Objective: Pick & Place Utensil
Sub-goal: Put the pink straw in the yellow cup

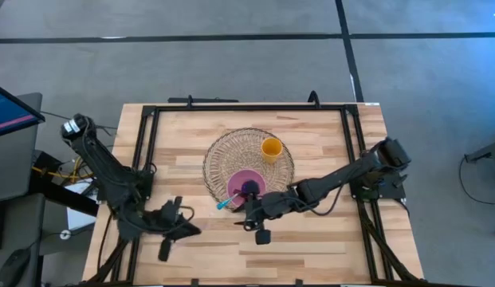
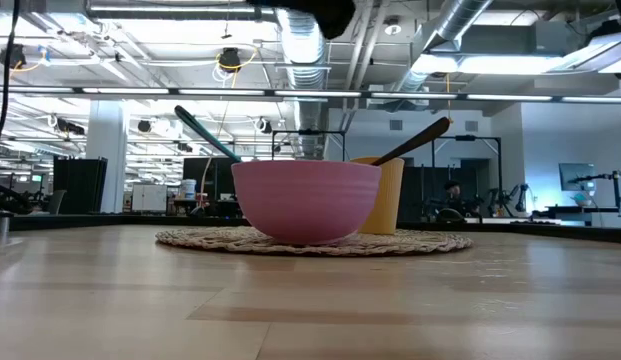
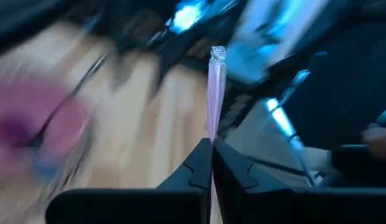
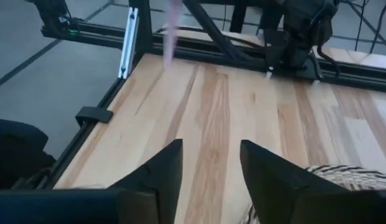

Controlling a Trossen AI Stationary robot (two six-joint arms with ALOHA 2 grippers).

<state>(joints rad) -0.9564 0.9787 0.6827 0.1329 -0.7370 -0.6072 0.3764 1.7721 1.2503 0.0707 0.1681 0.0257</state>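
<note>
The robot's right gripper needs to put the thin pink straw in the yellow cup, so it should next grab the straw (image 4: 173,28) from the left gripper.
A pink bowl (image 1: 245,183) (image 2: 305,200) sits on a round woven mat (image 1: 223,155) (image 2: 430,240). A teal utensil (image 1: 225,202) (image 2: 205,132) leans on its rim. Behind it stands a yellow cup (image 1: 271,148) (image 2: 392,195), and a wooden utensil (image 2: 415,143) rests in the bowl. My left gripper (image 1: 177,231) (image 3: 211,142), at the table's near-left, is shut on a thin pink utensil (image 3: 215,93). My right gripper (image 1: 245,217) (image 4: 211,146) is open beside the bowl's near side, above bare wood, touching nothing. My left gripper pinches the thin pink utensil between its two fingers (image 3: 196,165). The shaft (image 3: 212,127) runs along the fingers and sticks out past their tips, ending in a pale end (image 3: 218,55). It is lifted clear of the table.
Black rails (image 1: 147,143) (image 4: 127,37) frame the wooden table (image 1: 327,247). Bare wood lies along the near edge and between the mat and my left arm. A monitor (image 1: 12,112) stands off the table's left side.
</note>
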